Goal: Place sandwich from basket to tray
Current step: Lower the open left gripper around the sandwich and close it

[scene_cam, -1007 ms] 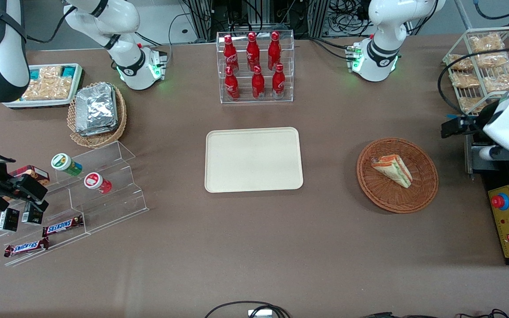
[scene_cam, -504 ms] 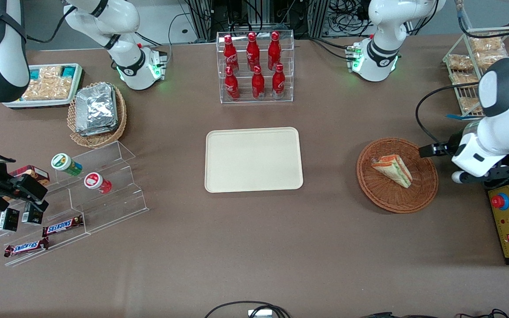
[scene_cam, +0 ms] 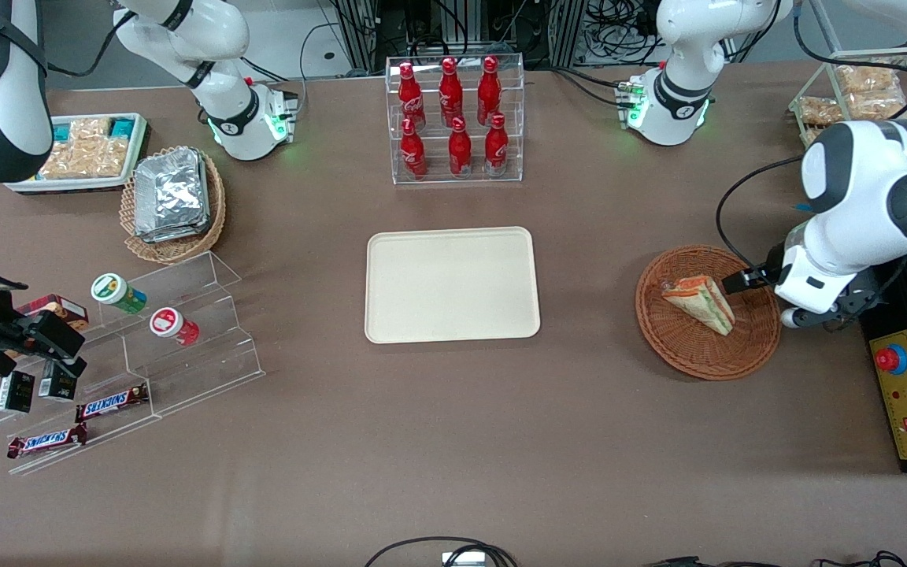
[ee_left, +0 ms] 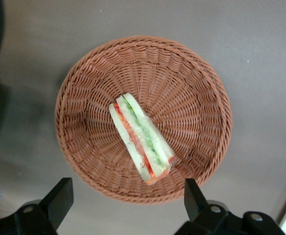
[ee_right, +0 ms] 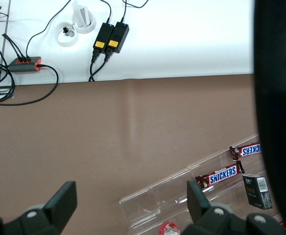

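My left gripper grips the sandwich by its orange-tipped wrapped end (scene_cam: 724,324) next, to move the sandwich from the basket to the cream tray (scene_cam: 452,285).
The sandwich (scene_cam: 699,302), a wrapped wedge with orange, green and red layers, lies in the reddish-brown wicker basket (scene_cam: 690,356). The left wrist view looks straight down on the sandwich (ee_left: 142,138) and the basket (ee_left: 84,88). My left gripper (scene_cam: 745,279) hovers above the basket's rim on the side toward the working arm's end. It is open, its two black fingers (ee_left: 59,196) wide apart with nothing between them. The cream tray (scene_cam: 452,285) lies bare at the table's middle, toward the parked arm from the basket.
A clear rack of red bottles (scene_cam: 455,118) stands farther from the camera than the tray. A wire rack of snack packets (scene_cam: 855,110) and a yellow control box (scene_cam: 906,394) sit at the working arm's end. A tan basket of foil packets (scene_cam: 174,197) and acrylic steps (scene_cam: 186,346) stand toward the parked arm's end.
The left arm has swung in from the table's end toward the basket, and the gripper now hangs over the basket's rim. The sandwich has not moved.
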Action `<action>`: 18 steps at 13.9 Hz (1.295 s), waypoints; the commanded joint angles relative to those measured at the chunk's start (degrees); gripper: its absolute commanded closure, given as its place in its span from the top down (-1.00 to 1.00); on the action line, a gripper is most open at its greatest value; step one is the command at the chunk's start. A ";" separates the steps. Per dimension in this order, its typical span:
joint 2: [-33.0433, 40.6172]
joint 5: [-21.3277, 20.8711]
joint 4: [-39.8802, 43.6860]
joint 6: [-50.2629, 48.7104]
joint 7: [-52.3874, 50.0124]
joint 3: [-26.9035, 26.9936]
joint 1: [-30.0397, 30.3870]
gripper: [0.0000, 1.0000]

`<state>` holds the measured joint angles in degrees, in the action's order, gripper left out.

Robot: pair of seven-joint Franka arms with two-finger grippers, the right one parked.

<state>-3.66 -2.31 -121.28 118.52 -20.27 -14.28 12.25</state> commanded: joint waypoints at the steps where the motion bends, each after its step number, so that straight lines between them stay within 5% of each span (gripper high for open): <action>1: 3.13 0.02 -7.30 6.54 -5.29 0.22 -0.47 1.00; 11: -0.21 -0.41 -17.23 22.97 -19.09 0.22 -2.14 1.00; 18: -3.81 -1.12 -18.73 28.17 -19.90 0.48 -1.97 1.00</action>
<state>-6.97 -2.32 -139.70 145.08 -38.76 -14.21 10.59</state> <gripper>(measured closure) 0.000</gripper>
